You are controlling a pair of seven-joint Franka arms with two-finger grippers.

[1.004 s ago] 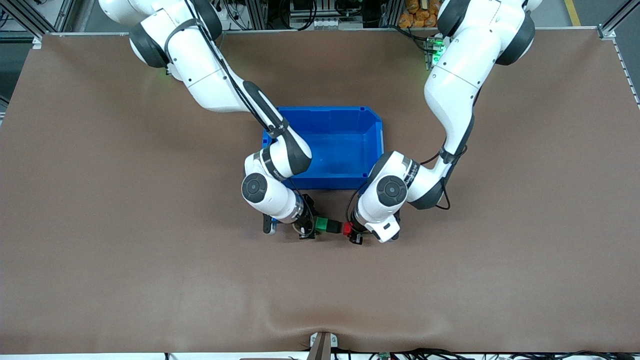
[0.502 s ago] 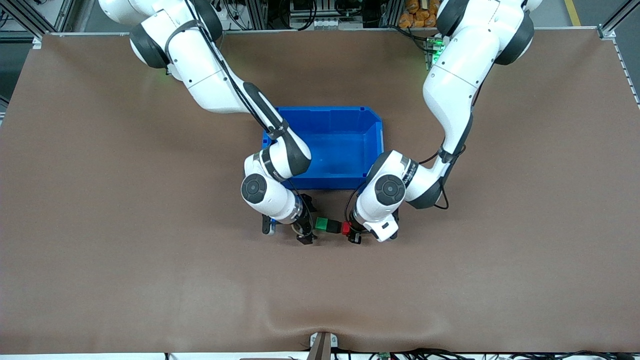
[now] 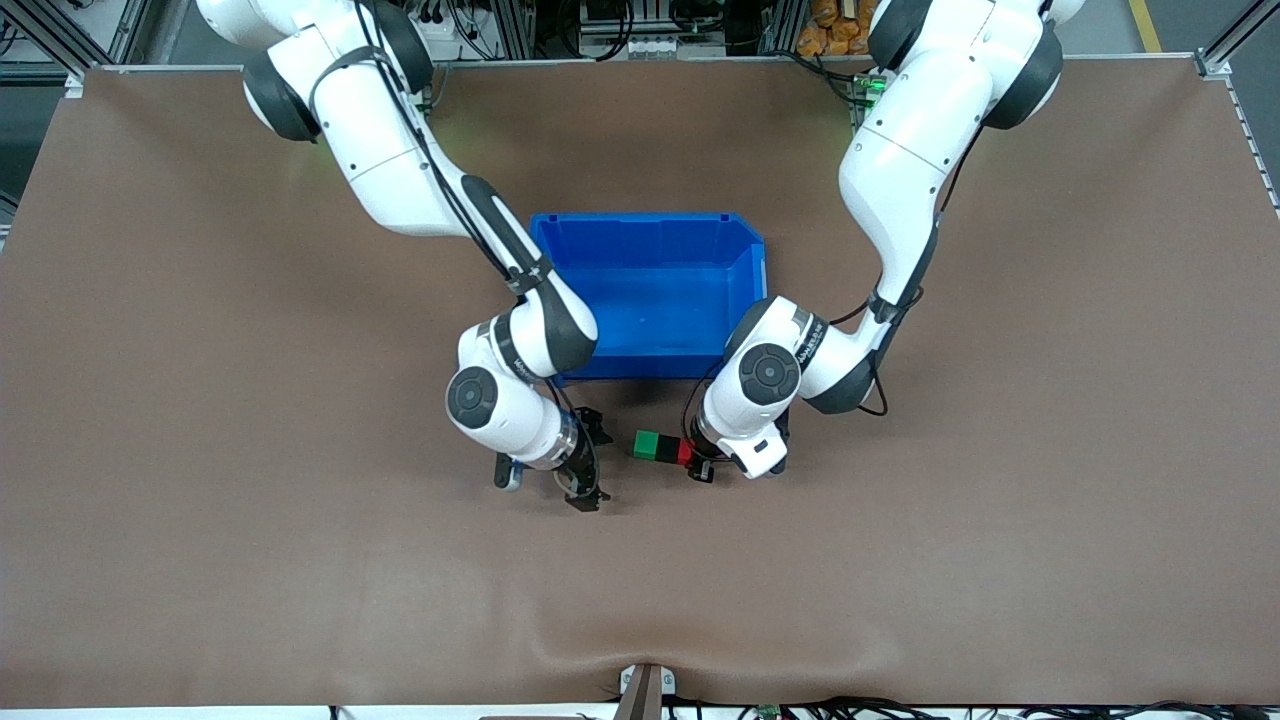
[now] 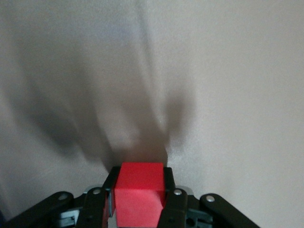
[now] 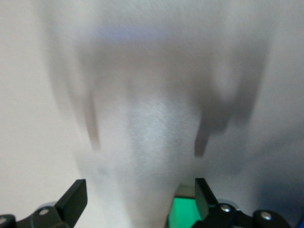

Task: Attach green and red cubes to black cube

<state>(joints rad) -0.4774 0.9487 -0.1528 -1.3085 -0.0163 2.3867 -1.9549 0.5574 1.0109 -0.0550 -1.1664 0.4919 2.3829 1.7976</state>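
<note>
My left gripper opens next, since the red cube (image 3: pixel 685 453) (image 4: pixel 140 192) sits low on the tabletop and the red cube would rest in place.
The green cube (image 3: pixel 647 443), the black cube (image 3: pixel 667 450) and the red cube (image 3: pixel 685 453) sit in one touching row, black in the middle. My left gripper (image 3: pixel 697 462) is shut on the red cube and holds the row low over the table. In the left wrist view the red cube (image 4: pixel 140 192) fills the space between the fingers of the left gripper (image 4: pixel 140 178). My right gripper (image 3: pixel 590 460) is open and empty, apart from the green end of the row. In the right wrist view the right gripper (image 5: pixel 140 190) is spread wide, with the green cube (image 5: pixel 183 213) showing by one finger.
A blue bin (image 3: pixel 650 218) stands mid-table, farther from the front camera than the cubes; both forearms pass beside it. Brown table surface surrounds the grippers.
My right gripper has let go of the green cube, opened and drawn away toward the right arm's end. The left gripper has shifted slightly with the row of cubes.
</note>
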